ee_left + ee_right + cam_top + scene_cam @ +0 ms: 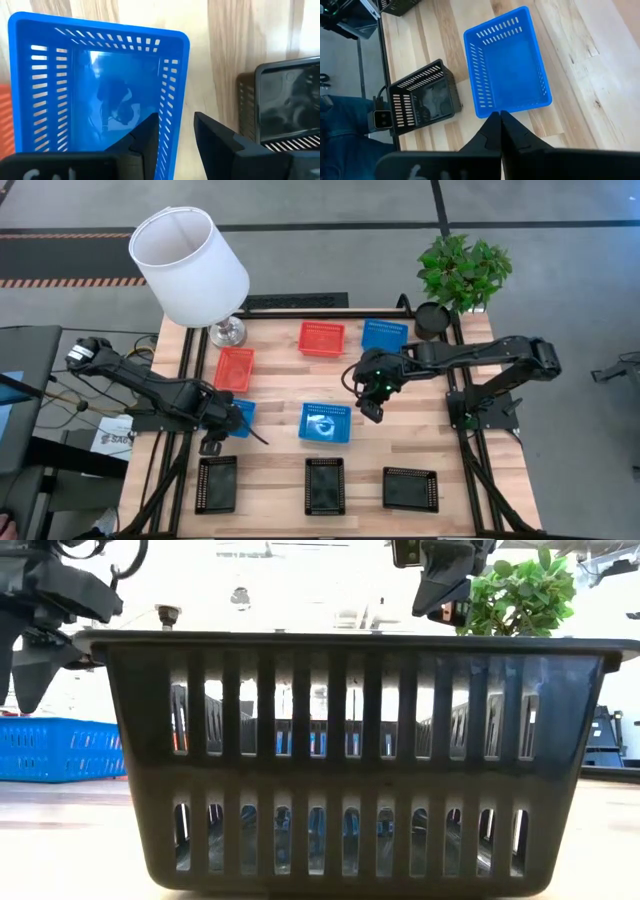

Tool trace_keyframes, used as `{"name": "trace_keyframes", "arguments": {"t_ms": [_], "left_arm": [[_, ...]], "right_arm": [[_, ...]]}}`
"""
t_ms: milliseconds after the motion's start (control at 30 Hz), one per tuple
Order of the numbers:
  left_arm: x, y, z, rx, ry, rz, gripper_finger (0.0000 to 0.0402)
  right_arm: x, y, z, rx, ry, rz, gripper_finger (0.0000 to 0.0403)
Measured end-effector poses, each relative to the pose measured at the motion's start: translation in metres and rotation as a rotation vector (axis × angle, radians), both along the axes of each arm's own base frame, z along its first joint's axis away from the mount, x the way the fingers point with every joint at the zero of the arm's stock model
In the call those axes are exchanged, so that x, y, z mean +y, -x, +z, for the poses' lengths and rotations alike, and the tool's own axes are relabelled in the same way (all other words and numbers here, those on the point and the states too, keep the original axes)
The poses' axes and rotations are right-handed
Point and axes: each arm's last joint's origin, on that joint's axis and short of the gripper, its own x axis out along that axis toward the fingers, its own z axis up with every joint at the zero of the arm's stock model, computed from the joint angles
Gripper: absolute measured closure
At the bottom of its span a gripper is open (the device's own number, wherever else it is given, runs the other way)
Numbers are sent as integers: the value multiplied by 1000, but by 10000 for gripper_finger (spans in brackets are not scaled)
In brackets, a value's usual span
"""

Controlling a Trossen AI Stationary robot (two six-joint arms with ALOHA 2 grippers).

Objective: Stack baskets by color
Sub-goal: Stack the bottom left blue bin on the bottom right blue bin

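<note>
I should grab the other blue basket by its slotted wall [169, 100] with my left gripper next, to stack it on the blue basket in the middle of the table.
My left gripper [222, 423] hovers open, pointing down, over a blue basket [100, 95] at the table's left. One finger [145, 140] stands over the basket's inside and the other [215, 142] outside its wall [172, 85]. In the low view the fingers [28, 680] end just above that basket [60, 750]. My right gripper [370, 412] hangs shut in the air above the second blue basket [507, 65] at the table's middle. A third blue basket [384, 335] and two red baskets [234, 367] [321, 338] rest toward the far side. Three black baskets [217, 483] [324, 484] [410, 489] line the near edge.
A white lampshade [190, 265] on a metal foot stands at the far left corner. A potted plant [462, 270] stands at the far right. The middle black basket [350, 760] fills the low view. Bare wood lies between the black row and the blue baskets.
</note>
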Motion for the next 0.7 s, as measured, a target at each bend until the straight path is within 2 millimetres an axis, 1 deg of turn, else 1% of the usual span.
{"name": "trace_keyframes", "arguments": {"t_ms": [133,200,333,500,600,700], "left_arm": [[-3,-6,-9,56,-14,13,291],[-5,-13,-17,82,-25,14,291],[-7,-23,-34,167,-103,23,291],[-12,-33,-48,253,-111,17,293],[-14,-38,-50,266,-118,3,310],[-14,-39,-49,263,-122,-9,354]], "right_arm": [[0,0,0,-1,0,0,393],[0,0,0,-2,0,0,393],[0,0,0,-2,0,0,393],[0,0,0,-1,3,3,393],[0,0,0,0,3,4,393],[0,0,0,3,4,5,393]]}}
